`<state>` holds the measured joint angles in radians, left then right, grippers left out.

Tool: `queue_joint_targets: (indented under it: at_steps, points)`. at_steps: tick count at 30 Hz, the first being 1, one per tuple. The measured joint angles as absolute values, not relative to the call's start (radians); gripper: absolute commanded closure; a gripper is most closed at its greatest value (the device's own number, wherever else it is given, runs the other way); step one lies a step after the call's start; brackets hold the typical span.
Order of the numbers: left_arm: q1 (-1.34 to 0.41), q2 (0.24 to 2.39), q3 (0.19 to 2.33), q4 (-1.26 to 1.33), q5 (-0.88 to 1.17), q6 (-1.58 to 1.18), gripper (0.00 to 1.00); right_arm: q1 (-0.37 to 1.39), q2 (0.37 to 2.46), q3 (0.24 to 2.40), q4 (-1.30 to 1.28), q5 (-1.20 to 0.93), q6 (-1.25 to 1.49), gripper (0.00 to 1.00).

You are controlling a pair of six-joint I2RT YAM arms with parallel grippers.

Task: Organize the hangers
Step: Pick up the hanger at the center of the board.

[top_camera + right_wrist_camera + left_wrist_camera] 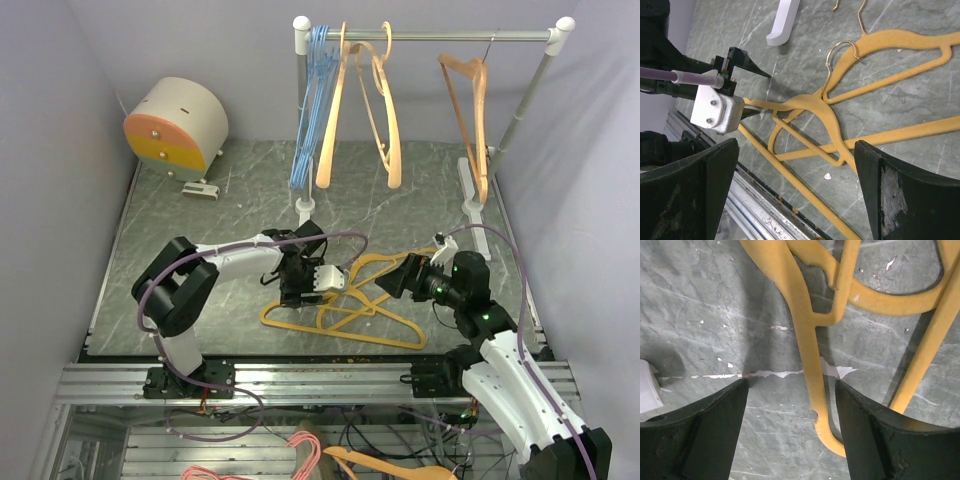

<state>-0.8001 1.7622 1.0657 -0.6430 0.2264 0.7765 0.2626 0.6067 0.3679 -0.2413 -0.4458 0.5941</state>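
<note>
The hook of a yellow-orange hanger should stay free to hang on the rack's bar (440, 36). My right gripper needs to grab the hanger by its near arm (381, 309) next.
Several yellow-orange hangers (380, 335) lie in a loose pile on the table near its front edge. My left gripper (300, 290) hangs over the left end of the pile. In the left wrist view it (791, 390) is open, and one hanger's bar (807, 355) runs down between the jaws, close to the right finger (865, 430). My right gripper (395, 274) hovers open at the pile's right side, holding nothing. From the right wrist, that gripper (796, 145) looks across the pile (825, 112) at the left gripper. Blue wire hangers (312, 100) and tan hangers (375, 90) hang on the rack rail (440, 36).
A round white and orange container (178, 125) sits at the back left. The rack's white feet (470, 195) rest on the table behind the pile. A metal rail (320, 380) borders the front edge. Pink hangers (300, 455) lie below the table.
</note>
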Motion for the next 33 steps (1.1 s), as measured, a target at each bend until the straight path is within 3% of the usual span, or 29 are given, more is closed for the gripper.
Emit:
queue_joint_targets:
  at_steps: [3,10,15,19,20,21,33]
  points:
    - [-0.8,1.747,1.046,-0.636,0.226,0.767,0.2,0.263,0.611,0.366,-0.236,-0.446,0.594,0.0]
    - [-0.8,1.723,1.014,-0.624,0.205,0.736,0.31,0.263,0.607,0.366,-0.236,-0.446,0.594,0.0]
    - [-0.8,1.736,1.016,-0.637,0.187,0.725,0.45,0.263,0.607,0.366,-0.237,-0.445,0.59,0.0]
    - [-0.8,1.752,1.03,-0.656,0.173,0.724,0.66,0.263,0.604,0.366,-0.24,-0.445,0.587,0.01]
    - [-0.8,1.758,1.036,-0.664,0.167,0.723,0.82,0.263,0.603,0.366,-0.242,-0.444,0.587,0.01]
    - [-0.8,1.763,1.042,-0.672,0.162,0.722,0.91,0.263,0.602,0.366,-0.242,-0.445,0.587,0.01]
    - [-0.801,1.644,1.037,-0.822,0.083,0.719,0.93,0.264,0.743,0.332,-0.167,-0.567,0.587,0.0]
